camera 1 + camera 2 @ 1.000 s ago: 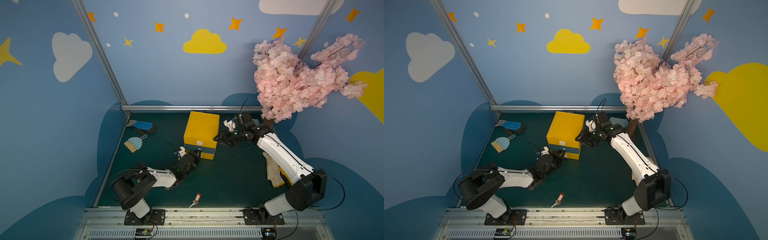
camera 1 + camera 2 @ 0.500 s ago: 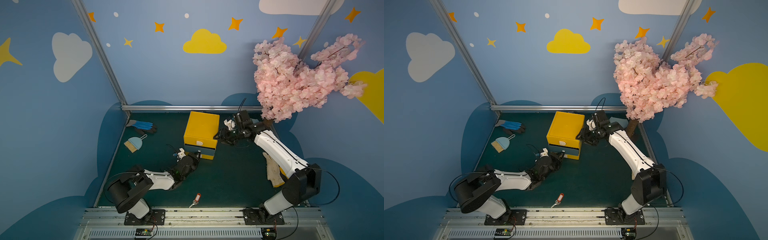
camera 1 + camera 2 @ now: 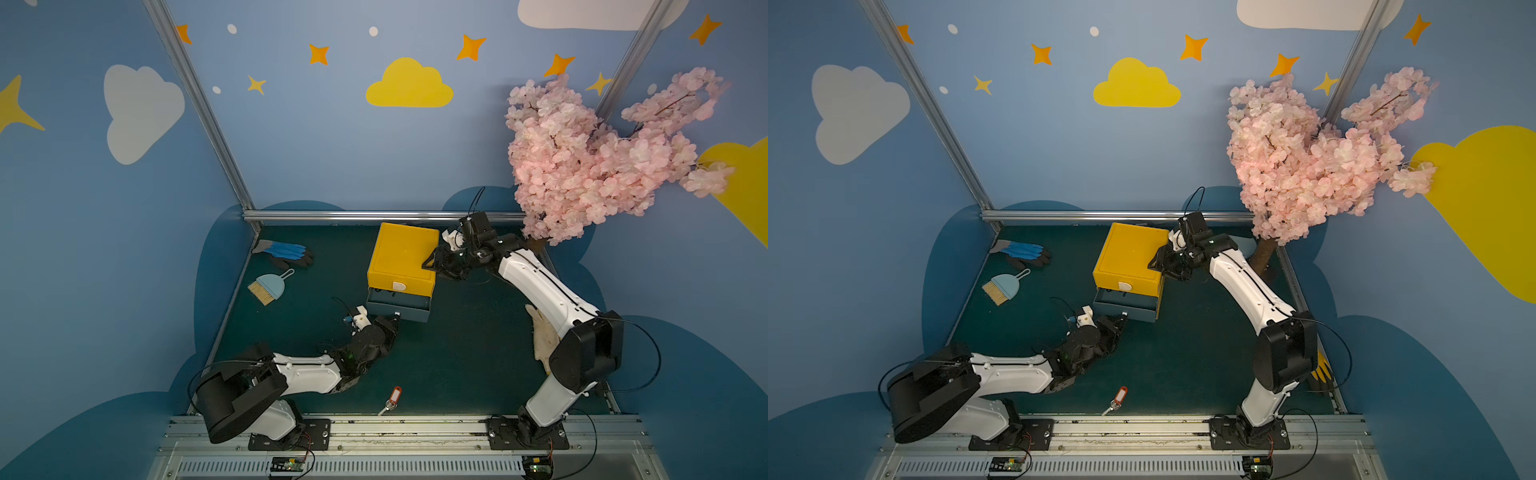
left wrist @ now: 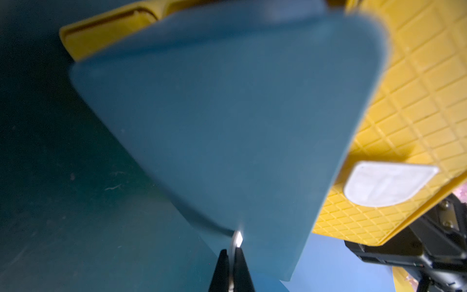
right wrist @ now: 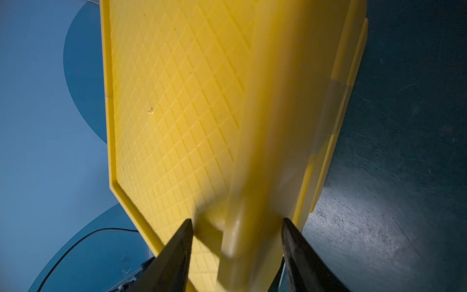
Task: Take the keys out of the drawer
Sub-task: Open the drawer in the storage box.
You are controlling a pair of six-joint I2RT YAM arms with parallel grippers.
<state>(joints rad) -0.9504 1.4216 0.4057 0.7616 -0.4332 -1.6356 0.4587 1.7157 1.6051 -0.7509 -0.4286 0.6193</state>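
The drawer's front panel (image 3: 412, 314) sits close to the yellow box's edge (image 3: 414, 293). The drawer comes farther out, before my left gripper opens.
A yellow box (image 3: 405, 257) (image 3: 1129, 255) stands at the back middle of the green mat, and its blue-grey drawer (image 3: 398, 307) (image 3: 1126, 309) is pulled partly out toward the front. My left gripper (image 3: 395, 319) (image 4: 231, 252) is shut on the drawer's small white handle (image 4: 238, 239). My right gripper (image 3: 432, 264) (image 5: 236, 222) straddles the box's right edge, one finger on top and one on the side. One of the keys (image 3: 394, 400) (image 3: 1118, 399), silver with an orange-red tag, lies on the mat near the front rail. What lies inside the drawer is too dark to tell.
A blue and black glove (image 3: 286, 252) and a small blue dustpan brush (image 3: 268, 286) lie at the back left. A pink blossom tree (image 3: 590, 166) overhangs the back right corner. A cream cloth (image 3: 542, 336) lies under the right arm.
The drawer has slid out of the yellow box toward the front, drawn by my left gripper. My right gripper has settled onto the box's right edge.
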